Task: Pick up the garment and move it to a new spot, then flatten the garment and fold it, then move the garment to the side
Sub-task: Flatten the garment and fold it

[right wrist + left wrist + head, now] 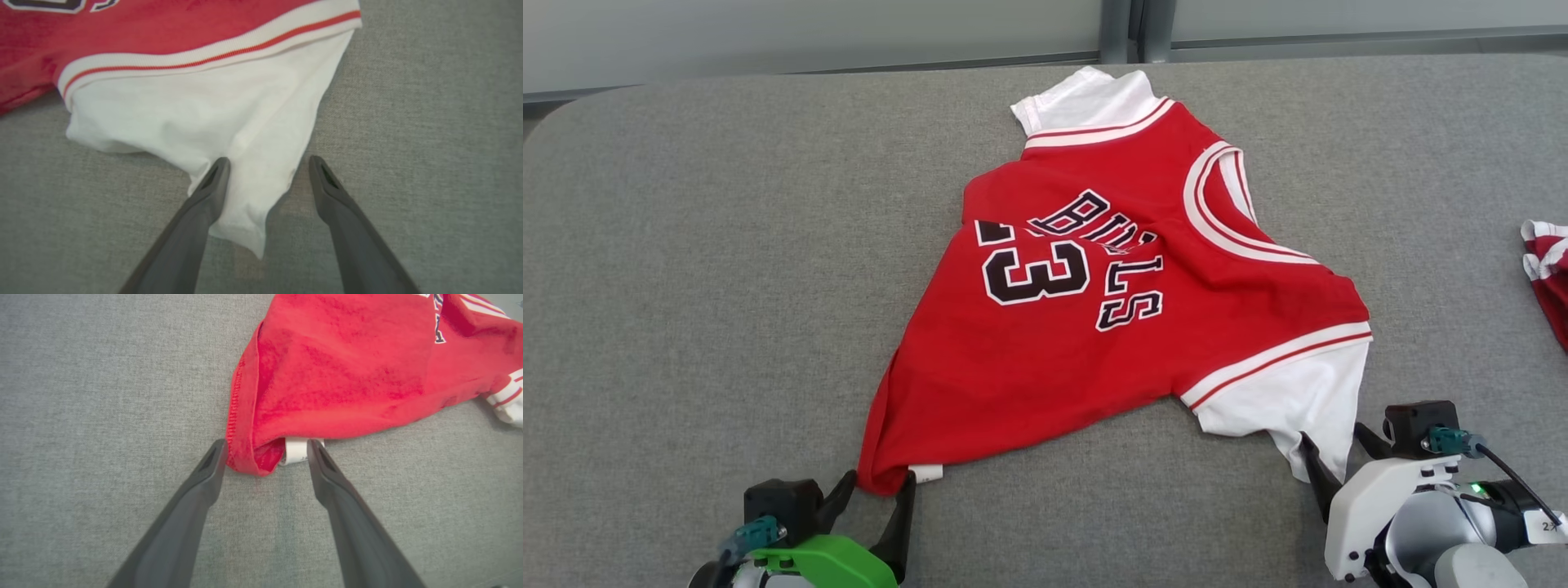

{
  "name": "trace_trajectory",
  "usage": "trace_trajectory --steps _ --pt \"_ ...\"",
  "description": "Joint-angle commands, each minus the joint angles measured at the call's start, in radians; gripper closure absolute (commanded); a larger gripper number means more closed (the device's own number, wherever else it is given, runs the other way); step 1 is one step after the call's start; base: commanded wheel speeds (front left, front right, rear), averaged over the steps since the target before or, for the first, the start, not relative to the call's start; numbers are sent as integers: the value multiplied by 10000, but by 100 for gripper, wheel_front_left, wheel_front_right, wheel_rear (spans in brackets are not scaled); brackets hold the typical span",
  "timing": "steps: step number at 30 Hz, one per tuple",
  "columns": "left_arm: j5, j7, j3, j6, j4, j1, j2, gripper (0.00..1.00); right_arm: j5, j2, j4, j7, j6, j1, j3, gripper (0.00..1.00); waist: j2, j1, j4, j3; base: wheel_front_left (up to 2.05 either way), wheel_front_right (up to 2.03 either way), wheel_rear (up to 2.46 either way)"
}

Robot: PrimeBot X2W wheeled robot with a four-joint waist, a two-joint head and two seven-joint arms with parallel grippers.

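Observation:
The white sleeve should be pinched by its rumpled tip (1324, 459) with my right gripper next. The cloth bunches up narrow there, and the garment's red body is still partly folded over itself.
The garment (1111, 278) is a red basketball jersey with white sleeves, lying rumpled on the grey table (686, 286), its lettering facing up. My left gripper (879, 482) is open at the jersey's near red hem corner (249, 461), which lies between its fingers beside a white label (295, 451). My right gripper (1331, 445) is open around the tip of the white sleeve (249, 196); that tip lies on the table between its fingers (212, 188).
Another red and white cloth (1547, 273) lies at the table's right edge. A grey wall and a dark post (1127, 28) stand behind the table's far edge. Bare grey fabric surface stretches to the left of the jersey.

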Motion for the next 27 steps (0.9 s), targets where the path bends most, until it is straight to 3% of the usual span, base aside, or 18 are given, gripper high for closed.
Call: trace_trajectory --steps 1,10,12,13,14,24,25,26,27 --pt "61 -68 -2 37 164 -217 10 0 48 18 31 -68 -11 -2 45 0 81 0 -33 17 0 0 0" --pt "40 -318 3 39 985 -416 65 1 70 -2 259 -205 -12 -8 26 0 81 0 -153 -68 0 0 0" --pt "139 -454 -11 62 1072 -453 99 67 91 21 315 -229 -12 11 31 0 81 0 -158 -108 0 0 0" --pt "135 -499 -25 58 1116 -456 87 95 94 28 338 -231 -12 10 35 0 81 0 -157 -119 0 0 0" --pt "124 -532 -39 30 1146 -463 79 100 90 32 363 -237 -12 -5 28 0 81 0 -150 -129 0 0 0" --pt "-158 -681 -156 -293 1152 -605 129 100 376 -6 602 -583 -7 -295 390 0 81 0 -104 -237 0 0 0" --pt "-226 -661 -141 -344 1095 -601 112 100 528 -9 621 -638 -7 -332 484 21 81 0 -99 -249 0 0 0" --pt "-306 -616 -139 -379 1039 -586 104 100 756 -12 639 -648 -7 -386 617 75 81 0 -93 -262 0 0 0" --pt "-433 -551 -127 -432 958 -565 82 100 1072 11 614 -753 -7 -455 655 100 81 0 -86 -279 0 0 0"
